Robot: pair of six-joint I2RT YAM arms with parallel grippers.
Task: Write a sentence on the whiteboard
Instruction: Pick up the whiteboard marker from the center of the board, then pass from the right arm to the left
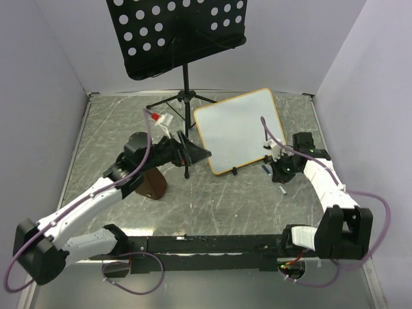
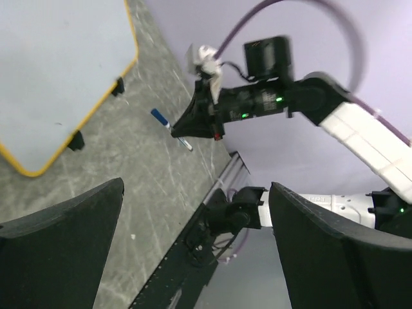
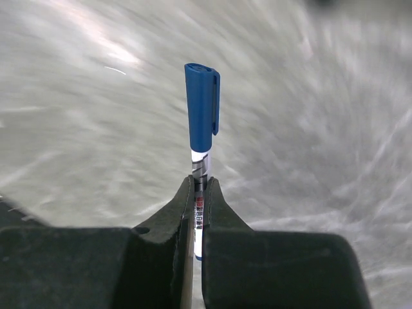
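Note:
My left gripper grabs the marker's blue cap next, to uncap the marker for writing. That leaves the marker's white body to my right gripper.
The whiteboard (image 1: 238, 129) lies tilted on the grey table at the middle right, white with a thin orange frame and small black feet; it also shows in the left wrist view (image 2: 58, 71). No sentence shows on its white surface. My right gripper (image 3: 201, 183) is shut on a marker (image 3: 203, 109) with a blue cap, gripping its white barrel, cap pointing away. From above, that gripper (image 1: 280, 174) is low over the table just off the board's near right corner. My left gripper (image 1: 196, 153) stands open and holds nothing, just left of the board.
A black perforated music stand (image 1: 174, 35) rises at the back, its tripod legs (image 1: 187, 100) spreading beside the board and my left gripper. A brown object (image 1: 153, 185) sits under the left arm. A black rail (image 1: 212, 244) runs along the near edge.

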